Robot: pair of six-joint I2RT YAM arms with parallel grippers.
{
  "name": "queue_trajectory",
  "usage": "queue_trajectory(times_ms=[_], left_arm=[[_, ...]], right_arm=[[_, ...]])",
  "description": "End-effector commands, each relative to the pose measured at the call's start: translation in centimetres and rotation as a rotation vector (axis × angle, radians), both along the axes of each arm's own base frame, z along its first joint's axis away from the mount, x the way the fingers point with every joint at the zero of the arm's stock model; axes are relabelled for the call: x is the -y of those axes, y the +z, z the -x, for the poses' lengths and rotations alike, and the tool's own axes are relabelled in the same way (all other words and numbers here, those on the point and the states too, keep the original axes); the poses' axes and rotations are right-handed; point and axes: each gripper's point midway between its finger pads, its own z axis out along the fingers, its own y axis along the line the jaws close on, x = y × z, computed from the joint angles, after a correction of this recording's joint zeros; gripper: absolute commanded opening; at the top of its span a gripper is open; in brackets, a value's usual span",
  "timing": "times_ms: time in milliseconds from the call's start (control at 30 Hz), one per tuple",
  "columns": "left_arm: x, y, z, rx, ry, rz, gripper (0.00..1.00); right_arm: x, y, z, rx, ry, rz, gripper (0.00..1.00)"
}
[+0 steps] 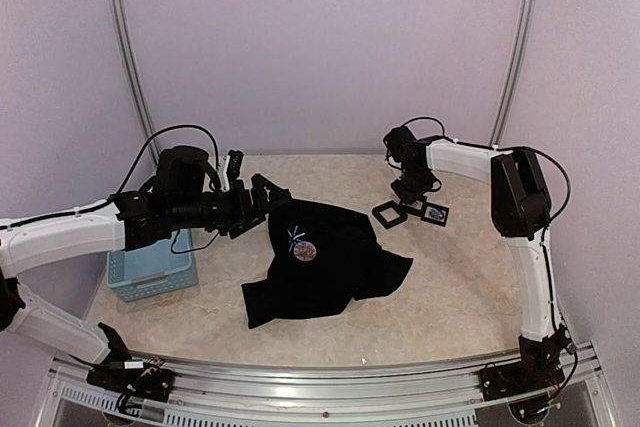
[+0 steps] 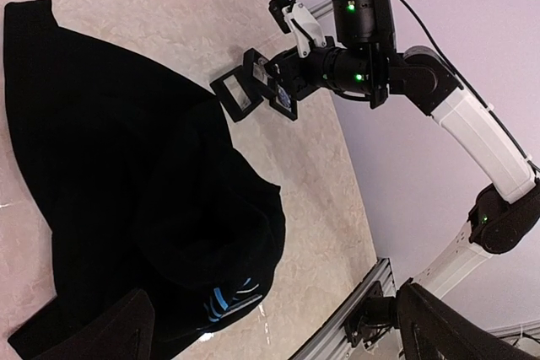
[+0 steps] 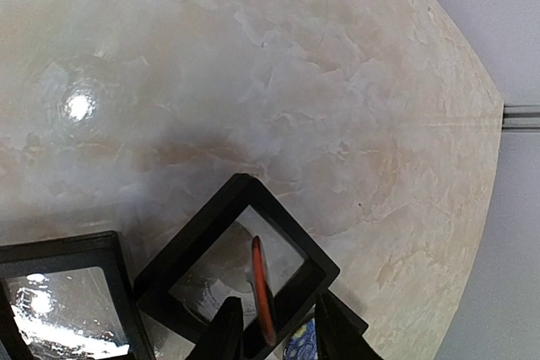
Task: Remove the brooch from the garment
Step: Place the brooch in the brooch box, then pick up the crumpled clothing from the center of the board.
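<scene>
The black garment should be grabbed near the pinkish brooch (image 1: 307,250) (image 2: 205,336) with my left gripper next, so the cloth is held up for my right gripper to take the brooch off.
The black garment (image 1: 330,277) lies crumpled in the middle of the table, a blue mark (image 1: 295,237) near its neck. A small round pinkish brooch (image 1: 307,250) sits on it beside that mark. My left gripper (image 1: 256,187) hovers open just left of the garment's far edge, and in the left wrist view the garment (image 2: 110,166) fills the space ahead of the open left gripper (image 2: 283,335). My right gripper (image 1: 412,197) is over the black frames at the back right. A red-rimmed disc (image 3: 262,288) stands edge-on between the parted fingers of the right gripper (image 3: 280,330), neither finger touching it.
Three small black square frames (image 1: 388,213) with clear film lie at the back right; the disc rests in one frame (image 3: 181,250), with another frame (image 3: 59,246) beside it. A blue patterned piece (image 3: 302,347) shows under the right fingers. A light-blue basket (image 1: 150,272) stands at the left.
</scene>
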Motion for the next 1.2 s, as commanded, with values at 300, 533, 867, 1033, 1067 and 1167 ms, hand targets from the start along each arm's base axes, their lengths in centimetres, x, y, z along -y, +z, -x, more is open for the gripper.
queue_trajectory(times_ms=[300,533,867,1033,1067,1167], left_arm=[[0.1,0.4,1.7,0.033,-0.086,0.018,0.99],[1.2,0.5,2.3,0.037,-0.138,0.042,0.99],[3.1,-3.4,1.5,-0.067,-0.147,-0.05,0.99],[4.1,-4.0,1.0,-0.064,-0.161,-0.066,0.97],[4.3,-4.4,0.9,-0.071,-0.165,-0.068,0.95],[5.2,-4.9,0.7,-0.083,-0.195,-0.046,0.76]], right_arm=[[-1.7,5.0,1.5,0.0,0.044,-0.165,0.5],[-2.1,10.2,3.6,0.038,0.065,-0.27,0.63],[-6.0,16.4,9.1,0.064,0.243,-0.61,0.69],[-7.4,18.7,11.4,0.06,0.33,-0.723,0.69],[-7.6,19.0,12.0,0.055,0.355,-0.744,0.69],[-7.9,20.0,13.0,0.064,0.399,-0.77,0.68]])
